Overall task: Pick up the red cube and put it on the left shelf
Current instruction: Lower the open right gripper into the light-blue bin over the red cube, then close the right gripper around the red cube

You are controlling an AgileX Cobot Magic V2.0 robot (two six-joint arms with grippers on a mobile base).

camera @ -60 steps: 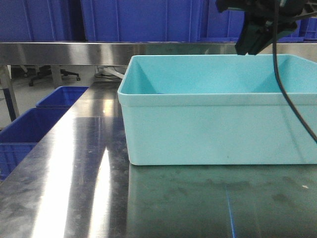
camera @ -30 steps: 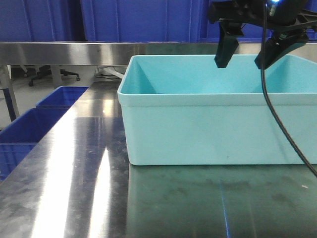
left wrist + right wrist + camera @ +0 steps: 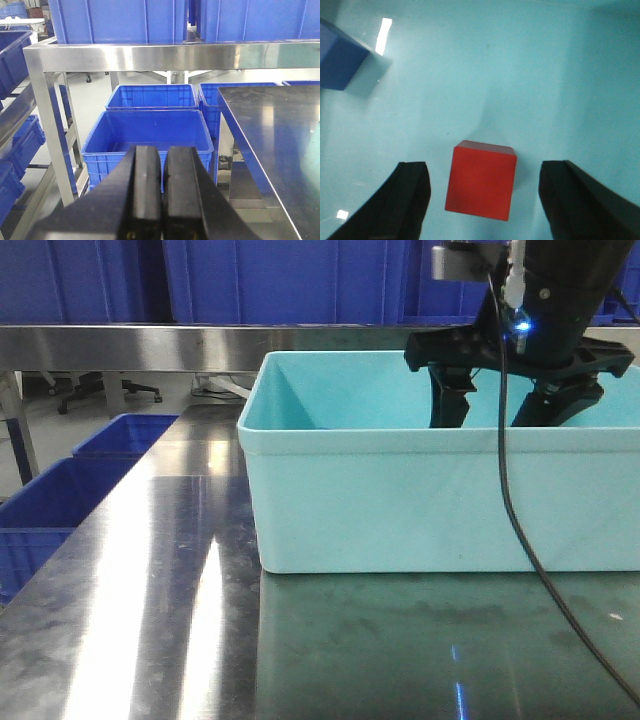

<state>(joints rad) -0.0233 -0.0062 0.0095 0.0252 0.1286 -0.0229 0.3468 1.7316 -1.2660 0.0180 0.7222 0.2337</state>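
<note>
The robot's right gripper next needs to grab the red cube (image 3: 481,181) by its opposite sides, so that it can place the cube on the left shelf.
The red cube (image 3: 481,181) lies on the floor of the pale turquoise bin (image 3: 400,510). My right gripper (image 3: 485,175) is open, one dark finger on each side of the cube with gaps to both. From the front, the right gripper (image 3: 496,412) reaches down inside the bin and the front wall hides the cube. My left gripper (image 3: 163,167) is shut with nothing between its pads, held off the table's left side above blue crates. The left shelf (image 3: 17,117), a steel rack with blue crates on sloping tiers, shows at the left edge.
A blue cube (image 3: 340,60) lies in the bin, far left of the red one. The steel table (image 3: 150,570) carries the bin. A steel rail (image 3: 130,345) with blue crates (image 3: 120,20) on top runs behind. Open blue crates (image 3: 150,132) stand on the floor.
My right gripper has come down from above the bin's rim into the bin, jaws apart. The bin has not moved.
</note>
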